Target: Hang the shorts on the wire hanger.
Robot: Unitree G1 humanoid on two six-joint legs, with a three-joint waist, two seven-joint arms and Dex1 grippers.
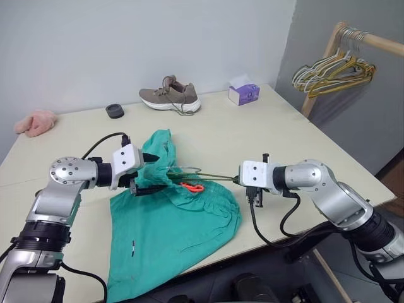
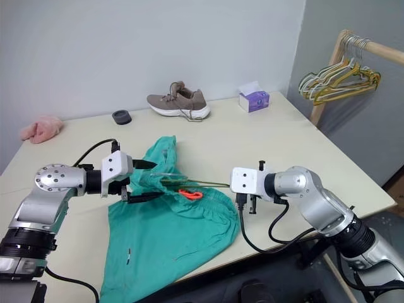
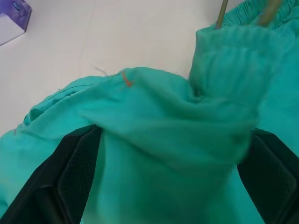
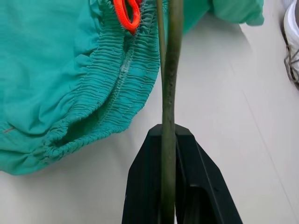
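Note:
A fold of the waistband (image 3: 229,93) stands up between the open fingers while the shorts' legs lie flat. The left gripper will pinch the shorts by that fold next.
The teal-green shorts (image 1: 170,233) lie on the near part of the table, one leg bunched up toward the back and an orange drawstring (image 1: 192,187) at the gathered waistband. My left gripper (image 1: 161,172) stands open, its fingers (image 3: 77,172) on either side of a raised fold of the waistband cloth (image 3: 177,140). The thin olive wire hanger (image 1: 214,176) runs level from that fold across to my right gripper (image 1: 237,180), which is shut on it. In the right wrist view the wire (image 4: 170,93) sits pinched between the two black fingers, its far end reaching into the shorts.
At the back of the table (image 1: 265,139) are a brown shoe (image 1: 170,96), a purple tissue box (image 1: 243,93), a small black round thing (image 1: 115,111) and a pink fluffy cloth (image 1: 36,122). A bunch of pale and yellow hangers (image 1: 334,69) hangs on a wooden rail at the right.

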